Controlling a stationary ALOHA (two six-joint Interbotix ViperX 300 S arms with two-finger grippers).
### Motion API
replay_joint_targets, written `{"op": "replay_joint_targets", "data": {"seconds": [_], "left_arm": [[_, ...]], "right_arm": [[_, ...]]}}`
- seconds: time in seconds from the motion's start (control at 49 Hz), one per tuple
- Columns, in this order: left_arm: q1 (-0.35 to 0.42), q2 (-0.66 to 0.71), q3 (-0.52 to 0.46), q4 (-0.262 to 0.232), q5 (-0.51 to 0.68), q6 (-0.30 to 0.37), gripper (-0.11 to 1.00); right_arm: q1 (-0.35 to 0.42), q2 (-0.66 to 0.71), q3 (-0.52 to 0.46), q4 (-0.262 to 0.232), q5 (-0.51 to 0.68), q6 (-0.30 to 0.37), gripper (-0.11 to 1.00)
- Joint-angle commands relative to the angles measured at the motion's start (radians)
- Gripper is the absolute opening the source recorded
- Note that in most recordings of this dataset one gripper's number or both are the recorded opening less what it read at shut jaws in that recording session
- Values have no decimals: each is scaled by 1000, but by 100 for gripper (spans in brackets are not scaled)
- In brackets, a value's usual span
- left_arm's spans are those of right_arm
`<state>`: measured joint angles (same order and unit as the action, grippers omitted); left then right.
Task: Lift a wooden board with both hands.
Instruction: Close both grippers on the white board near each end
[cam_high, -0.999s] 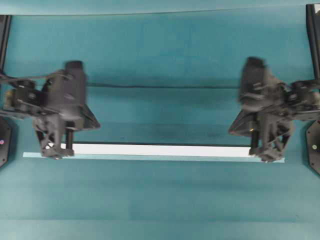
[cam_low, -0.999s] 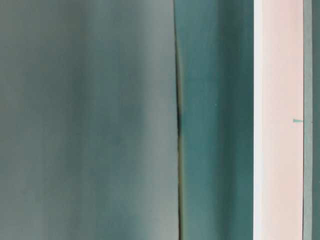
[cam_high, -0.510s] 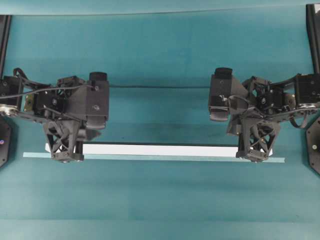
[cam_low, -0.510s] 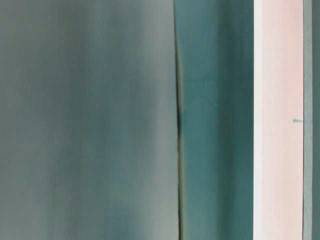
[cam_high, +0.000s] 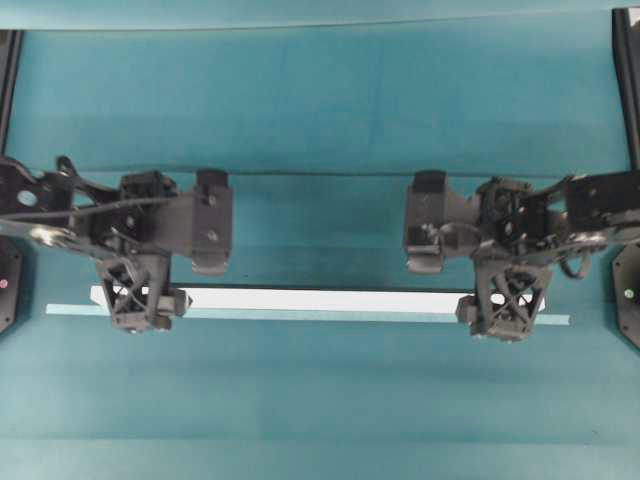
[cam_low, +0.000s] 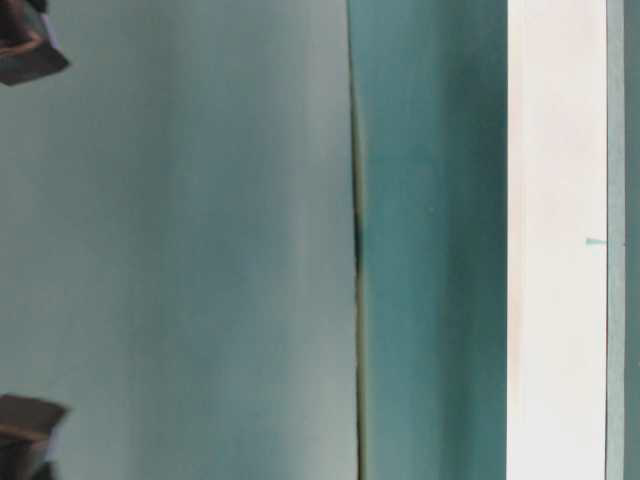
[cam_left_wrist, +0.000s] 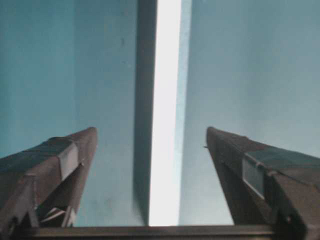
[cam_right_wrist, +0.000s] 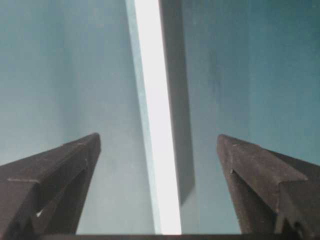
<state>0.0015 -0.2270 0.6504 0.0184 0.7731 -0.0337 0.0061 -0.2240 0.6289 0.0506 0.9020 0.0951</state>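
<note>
The wooden board (cam_high: 320, 299) is far too long for my fingers, but its width is narrow. My right gripper should next pinch the board's long edges near the board's end to lift it.
The wooden board (cam_high: 320, 299) is a long white plank lying across the teal table, with a dark shadow along its far edge. My left gripper (cam_high: 140, 300) hangs over its left end and my right gripper (cam_high: 505, 303) over its right end. In the left wrist view the board (cam_left_wrist: 165, 100) runs between the wide-apart fingers of the left gripper (cam_left_wrist: 151, 131), touching neither. The right wrist view shows the same: the board (cam_right_wrist: 155, 100) sits centred in the open right gripper (cam_right_wrist: 157, 136). At table level the board (cam_low: 555, 240) appears as a pale vertical band.
A thinner, longer pale teal strip (cam_high: 300, 314) lies along the board's near edge and sticks out past both ends. A dark seam (cam_high: 320, 173) crosses the table behind the arms. Black arm mounts (cam_high: 628, 290) stand at both side edges.
Both grippers have gone from shut to wide open. Both wrists have swung round and shifted slightly inward along the board. The board has not moved. Dark finger parts now show at the table-level view's left edge.
</note>
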Motion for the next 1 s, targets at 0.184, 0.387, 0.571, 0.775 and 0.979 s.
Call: {"op": "replay_joint_targets", "data": {"seconds": [0.184,0.387,0.571,0.775,0.979], "left_arm": [[-3,126,23,2,-103,-5,96],[-3,189,29,2,-141,-6,96],[2,221,51,2,-195,-5,96],[2,238,66,2,-216,-5,96],[2,239,77,2,-227,-5,96]], "right_arm": [[20,100,63,-3,-150,-8,95],[26,160,67,-3,-202,-14,95],[26,201,75,-6,-212,-14,95],[26,232,92,-6,-253,-12,95],[26,241,97,-6,-281,-9,95]]}}
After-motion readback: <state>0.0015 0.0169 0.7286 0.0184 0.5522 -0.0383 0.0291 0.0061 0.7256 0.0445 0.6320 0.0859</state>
